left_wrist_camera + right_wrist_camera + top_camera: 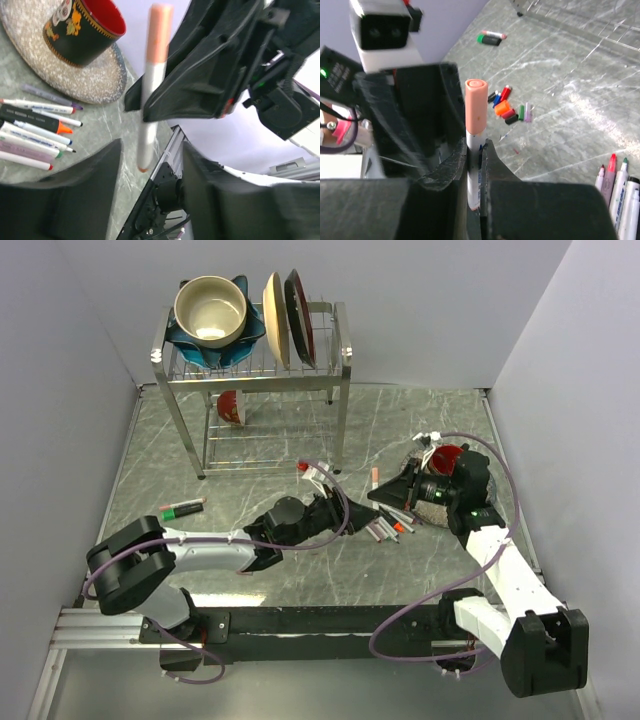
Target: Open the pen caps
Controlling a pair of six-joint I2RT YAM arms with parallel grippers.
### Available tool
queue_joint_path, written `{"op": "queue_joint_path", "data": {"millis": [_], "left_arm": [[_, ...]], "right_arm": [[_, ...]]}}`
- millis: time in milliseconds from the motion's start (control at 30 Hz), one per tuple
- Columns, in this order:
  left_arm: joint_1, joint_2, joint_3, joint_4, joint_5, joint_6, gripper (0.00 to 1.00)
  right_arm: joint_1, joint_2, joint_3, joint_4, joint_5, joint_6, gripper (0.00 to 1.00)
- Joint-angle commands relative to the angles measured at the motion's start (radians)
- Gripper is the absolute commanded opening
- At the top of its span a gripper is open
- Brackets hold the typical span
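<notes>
I need to pull the cap off the white body of the pen that my right gripper holds, so my left gripper should grab the salmon cap [375, 478] [159, 34] next.
My right gripper [476, 150] is shut on the white barrel of a pen [473, 170] and holds it upright, its salmon cap [476, 107] on top. In the top view the right gripper [388, 496] and this cap [375, 478] are at the table's middle right. My left gripper [150, 175] is open, its fingers [75, 190] on either side of the pen's lower end [144, 150] without touching it. It faces the right gripper in the top view [342, 508]. Several loose caps [507, 107] lie on the table. Several uncapped pens [35, 130] lie side by side.
A black cup with a red inside [85, 25] stands on a grey speckled plate [95, 80] by the right arm. Two capped pens [180, 508] lie at the left. A metal dish rack [255, 365] with bowls and plates stands at the back.
</notes>
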Motion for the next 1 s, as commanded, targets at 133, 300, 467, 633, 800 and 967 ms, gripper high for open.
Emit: {"op": "queue_joint_path", "data": {"millis": [133, 300, 467, 633, 800, 967], "left_arm": [[0.001, -0.182, -0.035, 0.007, -0.098, 0.110, 0.77], [0.022, -0.175, 0.017, -0.046, -0.089, 0.111, 0.74], [0.027, -0.112, 0.077, -0.048, -0.069, 0.095, 0.62], [0.027, -0.057, 0.138, -0.083, -0.065, 0.076, 0.50], [0.027, -0.009, 0.178, -0.121, -0.080, 0.061, 0.30], [0.027, 0.006, 0.198, -0.143, -0.095, 0.047, 0.01]], "right_arm": [[-0.004, 0.019, 0.099, -0.250, -0.146, -0.369, 0.00], [-0.004, 0.060, 0.141, -0.366, -0.211, -0.514, 0.00], [-0.004, 0.056, 0.139, -0.366, -0.208, -0.514, 0.00], [-0.004, 0.057, 0.138, -0.357, -0.203, -0.506, 0.00], [-0.004, 0.056, 0.136, -0.351, -0.200, -0.497, 0.00], [-0.004, 0.059, 0.136, -0.353, -0.195, -0.497, 0.00]]}}
